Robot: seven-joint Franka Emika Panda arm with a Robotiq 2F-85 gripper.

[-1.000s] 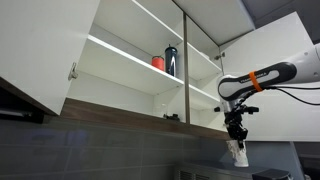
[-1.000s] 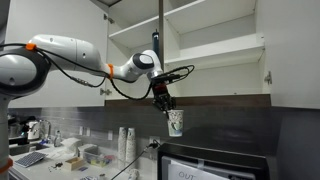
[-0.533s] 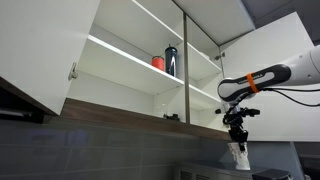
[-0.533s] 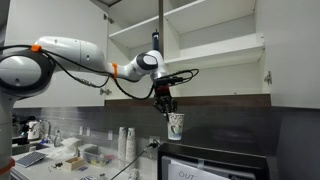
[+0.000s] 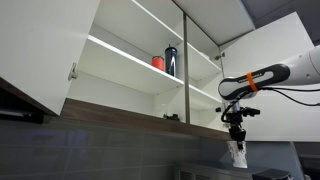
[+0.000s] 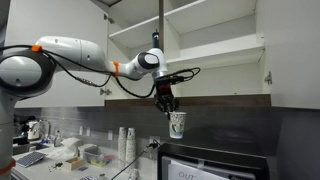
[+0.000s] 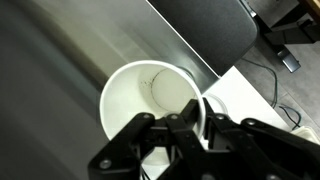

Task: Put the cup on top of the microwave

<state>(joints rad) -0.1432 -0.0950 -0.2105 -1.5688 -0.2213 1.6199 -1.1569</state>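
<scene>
I should open my gripper now, because the small white cup hangs upright just above the microwave's flat top and would land standing.
The small white cup point(image 6: 176, 124) hangs from my gripper point(image 6: 167, 105) by its rim, in the air just above the black microwave point(image 6: 215, 164). It also shows in an exterior view point(image 5: 238, 153) under my gripper point(image 5: 236, 131). In the wrist view I look down into the open cup point(image 7: 150, 95); my gripper point(image 7: 187, 120) is shut on its rim wall, with one finger inside and one outside. The microwave's dark top point(image 7: 210, 35) lies below and beside the cup.
Open white cabinet above with a small red cup point(image 5: 158, 62) and a tall dark bottle point(image 5: 171, 61) on its shelf. The cabinet's wooden underside point(image 6: 215, 100) is about level with the gripper, which is in front of it. A stack of cups point(image 6: 127, 143) and clutter stand on the counter. Cables point(image 7: 275, 85) trail behind the microwave.
The gripper with the cup has shifted slightly towards the microwave and a little lower over the last second; the grip is unchanged.
</scene>
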